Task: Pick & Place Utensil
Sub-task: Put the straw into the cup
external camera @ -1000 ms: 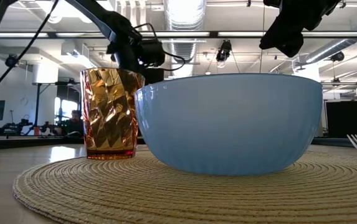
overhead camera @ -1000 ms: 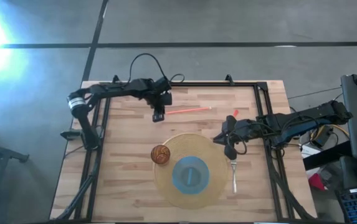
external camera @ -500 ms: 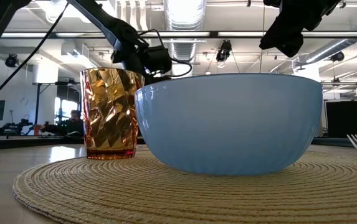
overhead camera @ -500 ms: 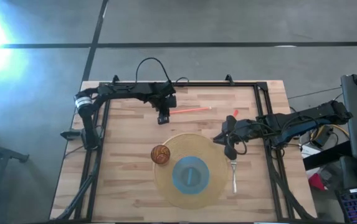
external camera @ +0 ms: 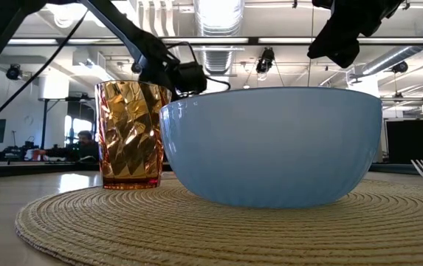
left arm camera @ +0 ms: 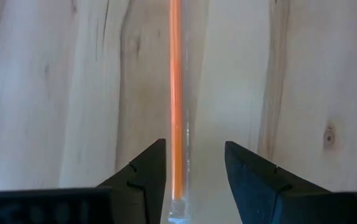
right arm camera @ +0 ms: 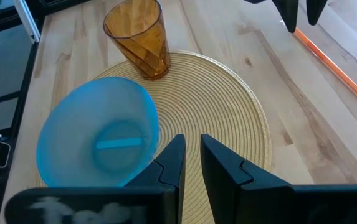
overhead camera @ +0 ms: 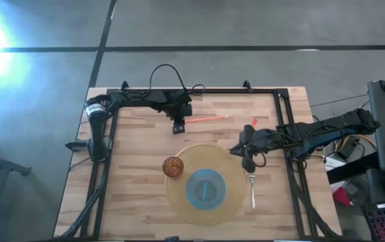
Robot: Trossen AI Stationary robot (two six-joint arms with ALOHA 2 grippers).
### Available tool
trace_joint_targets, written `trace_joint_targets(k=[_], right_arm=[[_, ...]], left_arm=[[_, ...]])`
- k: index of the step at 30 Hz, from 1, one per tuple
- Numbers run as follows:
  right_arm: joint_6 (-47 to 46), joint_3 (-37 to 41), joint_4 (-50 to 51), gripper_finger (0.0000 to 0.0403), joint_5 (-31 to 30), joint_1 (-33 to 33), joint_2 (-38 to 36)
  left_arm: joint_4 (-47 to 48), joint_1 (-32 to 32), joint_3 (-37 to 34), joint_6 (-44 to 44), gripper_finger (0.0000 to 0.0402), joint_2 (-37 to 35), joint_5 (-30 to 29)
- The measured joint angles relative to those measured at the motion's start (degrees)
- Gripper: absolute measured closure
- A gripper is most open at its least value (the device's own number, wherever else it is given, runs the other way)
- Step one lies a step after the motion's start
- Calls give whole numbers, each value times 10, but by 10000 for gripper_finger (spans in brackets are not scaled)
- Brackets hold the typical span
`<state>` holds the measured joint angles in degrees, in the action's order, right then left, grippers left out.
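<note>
My left gripper grabs the thin orange straw by its near end (overhead camera: pixel 187 120) in the clear wrapper next, to place the straw in the amber cup (overhead camera: pixel 173 167).
A thin orange utensil (overhead camera: pixel 204 119) lies flat on the wood table, toward the far side. My left gripper (overhead camera: pixel 177 126) hangs over its left end, open. In the left wrist view its fingers (left arm camera: pixel 146 177) stand on either side of the utensil's end (left arm camera: pixel 177 186), apart from it. My right gripper (overhead camera: pixel 248 163) hovers at the right rim of the round woven placemat (overhead camera: pixel 179 202), above the tines of a silver fork (overhead camera: pixel 252 193) lying on the table. Its fingers (right arm camera: pixel 174 159) show a narrow gap and hold nothing.
A light-blue bowl (overhead camera: pixel 205 189) sits in the middle of the placemat, and an amber faceted cup (overhead camera: pixel 173 167) stands at its left rim. A small red object (overhead camera: pixel 253 122) lies near the right arm. Black frame rails run along the table's edges (overhead camera: pixel 287 107).
My left gripper has moved toward the table's right, to the left end of the orange utensil, staying open. The right arm, bowl, cup and fork have kept still.
</note>
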<state>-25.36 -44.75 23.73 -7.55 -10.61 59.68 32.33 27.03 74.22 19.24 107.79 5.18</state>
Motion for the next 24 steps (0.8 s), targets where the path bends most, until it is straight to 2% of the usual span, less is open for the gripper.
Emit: trace_joint_targets(k=[19, 24], right_arm=[[0, 0, 0, 355, 0, 0, 0], [-1, 0, 0, 355, 0, 0, 0]], left_arm=[[-12, 2, 2, -13, 248, 46, -17], [-7, 1, 2, -13, 279, 46, -27]])
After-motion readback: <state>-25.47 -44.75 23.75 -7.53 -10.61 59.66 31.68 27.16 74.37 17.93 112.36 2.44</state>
